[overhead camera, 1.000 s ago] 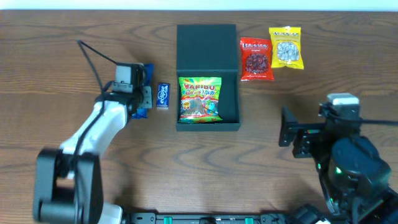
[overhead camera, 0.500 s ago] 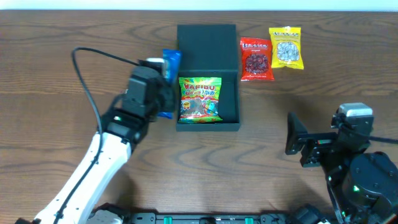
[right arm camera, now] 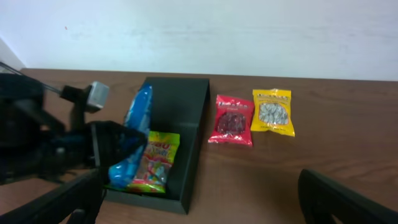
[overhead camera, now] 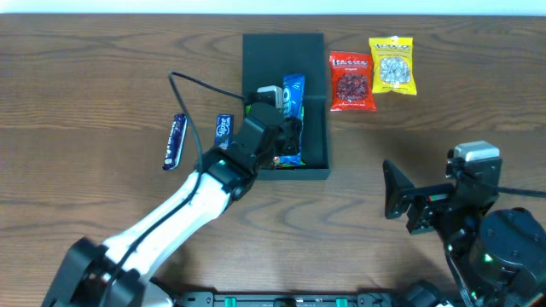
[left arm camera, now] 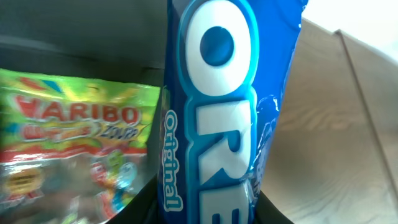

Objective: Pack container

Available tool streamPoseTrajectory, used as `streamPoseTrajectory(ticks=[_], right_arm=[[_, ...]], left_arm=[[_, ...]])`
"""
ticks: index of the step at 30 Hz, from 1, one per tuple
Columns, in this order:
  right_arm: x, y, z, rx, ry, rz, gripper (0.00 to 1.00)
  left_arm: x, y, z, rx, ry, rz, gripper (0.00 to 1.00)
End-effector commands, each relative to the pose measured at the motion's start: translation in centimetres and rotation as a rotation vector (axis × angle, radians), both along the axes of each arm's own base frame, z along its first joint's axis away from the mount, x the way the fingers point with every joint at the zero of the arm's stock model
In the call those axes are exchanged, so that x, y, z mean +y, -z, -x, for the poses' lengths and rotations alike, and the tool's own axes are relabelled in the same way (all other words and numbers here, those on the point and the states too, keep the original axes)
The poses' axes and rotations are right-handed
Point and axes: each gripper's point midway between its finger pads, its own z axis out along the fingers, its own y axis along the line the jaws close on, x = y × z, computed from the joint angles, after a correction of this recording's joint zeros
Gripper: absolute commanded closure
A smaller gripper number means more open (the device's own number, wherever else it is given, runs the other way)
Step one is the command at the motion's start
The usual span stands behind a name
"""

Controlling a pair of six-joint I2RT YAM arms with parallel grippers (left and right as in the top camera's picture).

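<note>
The Oreo packet's far end [overhead camera: 293, 83] rises over the lid [overhead camera: 293, 56] past the back rim of the container, so it comes down next before my left gripper releases it.
The dark teal container [overhead camera: 284, 55] lies open at the table's middle back, its lid folded flat behind it; it also shows in the right wrist view [right arm camera: 194, 155]. A green Haribo packet [left arm camera: 68, 143] lies inside, at the left. My left gripper [overhead camera: 286, 130] hangs over the box and is shut on a blue Oreo packet [overhead camera: 293, 92], which it holds lengthwise above the right part of the box. The Oreo packet [left arm camera: 217, 118] fills the left wrist view. My right gripper [overhead camera: 397, 203] is open and empty, off to the right of the box.
A red snack packet [overhead camera: 351, 81] and a yellow one [overhead camera: 392, 65] lie right of the container. A small blue packet [overhead camera: 223, 130] and a dark blue bar [overhead camera: 175, 141] lie on the wooden table to its left.
My left arm has swung right, from beside the box's left wall to over the box, carrying the Oreo packet. The dark blue bar on the left is now uncovered. The right arm shifted slightly.
</note>
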Motion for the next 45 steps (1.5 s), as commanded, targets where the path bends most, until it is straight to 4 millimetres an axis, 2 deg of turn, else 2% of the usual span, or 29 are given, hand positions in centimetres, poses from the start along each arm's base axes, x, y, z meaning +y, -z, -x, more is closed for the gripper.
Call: streamPoseTrajectory(ticks=[1,5,12,14,19,20,21,22,29,32,35,39,42,45], right_arm=[[-0.1,-0.5,0.2,-0.005,-0.003,-0.007,0.01],[-0.2,-0.1,0.4,0.008,-0.003,0.001,0.01],[-0.3,0.0,0.4,0.014,-0.003,0.006,0.01],[-0.2,0.0,0.4,0.013,-0.003,0.006,0.01],[-0.2,0.0,0.4,0.013,-0.003,0.006,0.01],[-0.2,0.0,0.4,0.013,-0.003,0.005,0.01],[-0.2,0.0,0.4,0.013,-0.003,0.006,0.01],[-0.2,0.0,0.4,0.014,-0.003,0.005,0.01],[-0.2,0.1,0.4,0.015,-0.003,0.006,0.01],[-0.3,0.2,0.4,0.020,-0.001,0.011,0.01],[-0.5,0.2,0.4,0.020,0.008,0.015,0.01],[-0.2,-0.5,0.0,-0.007,0.011,-0.011,0.01],[0.3,-0.6,-0.7,-0.011,0.009,-0.007,0.01],[1.1,0.6,-2.4,0.030,0.015,0.051,0.01]], left_arm=[[-1.3,0.7,-0.5,0.070,-0.052,0.101,0.78],[-2.4,3.3,-1.0,0.126,-0.070,0.128,0.78],[-2.9,5.3,-1.4,0.144,-0.062,0.119,0.78],[-3.2,5.0,-1.3,0.139,-0.048,0.132,0.75],[-4.5,3.7,-1.3,0.102,0.006,0.183,0.59],[-4.5,3.7,-1.4,0.101,0.005,0.183,0.50],[-4.5,3.7,-1.3,0.102,0.006,0.183,0.35],[-4.6,3.7,-1.3,0.104,0.010,0.184,0.31],[-5.4,3.3,-0.5,0.103,0.091,0.192,0.32],[-5.6,2.1,0.0,0.054,0.169,0.178,0.33],[-4.8,0.3,0.0,0.001,0.187,0.156,0.34],[-1.9,-2.1,-0.3,-0.091,0.210,0.065,0.32],[1.2,-4.2,-0.8,-0.147,0.188,0.015,0.32],[5.0,-6.3,-1.0,-0.217,0.169,-0.066,0.32]])
